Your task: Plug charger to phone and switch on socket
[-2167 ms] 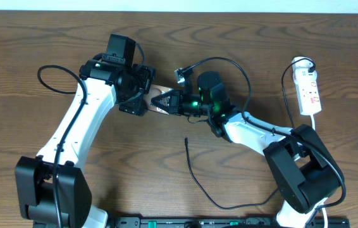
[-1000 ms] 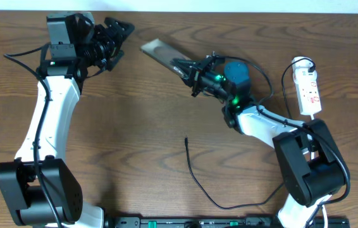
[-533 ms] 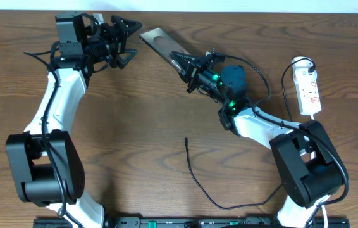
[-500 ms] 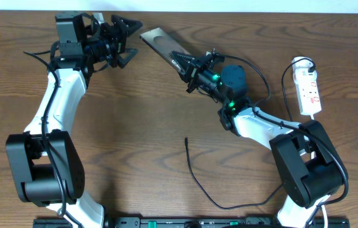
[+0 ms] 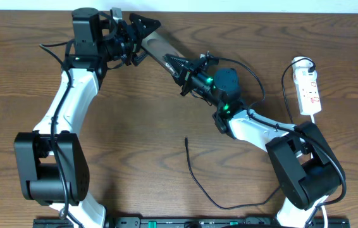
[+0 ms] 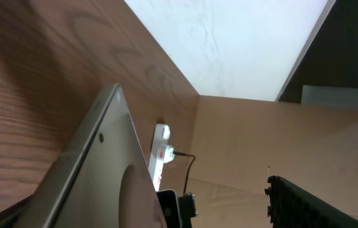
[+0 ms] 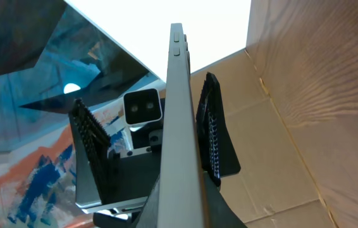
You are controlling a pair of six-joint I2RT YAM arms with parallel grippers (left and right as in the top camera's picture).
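Note:
The phone should next be held by my left gripper across its front and back at its far end [image 5: 152, 42], so that the opposite end of the phone stays clear to plug in the charger [image 5: 195, 174].
My right gripper [image 5: 180, 66] is shut on the phone [image 5: 160, 47] and holds this flat bronze slab in the air, tilted up towards the back left. In the right wrist view the phone [image 7: 178, 114] stands edge-on between my jaws. My left gripper [image 5: 143, 37] is open, and its ridged fingers [image 7: 212, 133] straddle the phone's far end with a gap on each side. The left wrist view shows the phone's front [image 6: 84, 183] close up. The black cord [image 5: 195, 174] lies loose on the table, its tip [image 5: 186, 139] pointing away. The socket [image 5: 309, 88] lies at the far right.
The black cord [image 5: 291, 95] loops beside the socket, and its white cord runs towards the front. Both arm bases stand at the table's front edge. Bare wooden tabletop [image 5: 135, 145] lies between the arms, and cardboard [image 7: 274, 152] shows behind the table.
My left arm has swung right, bringing its open jaws round the phone's far end. My right arm has shifted the phone slightly left. The black cord and socket have not moved.

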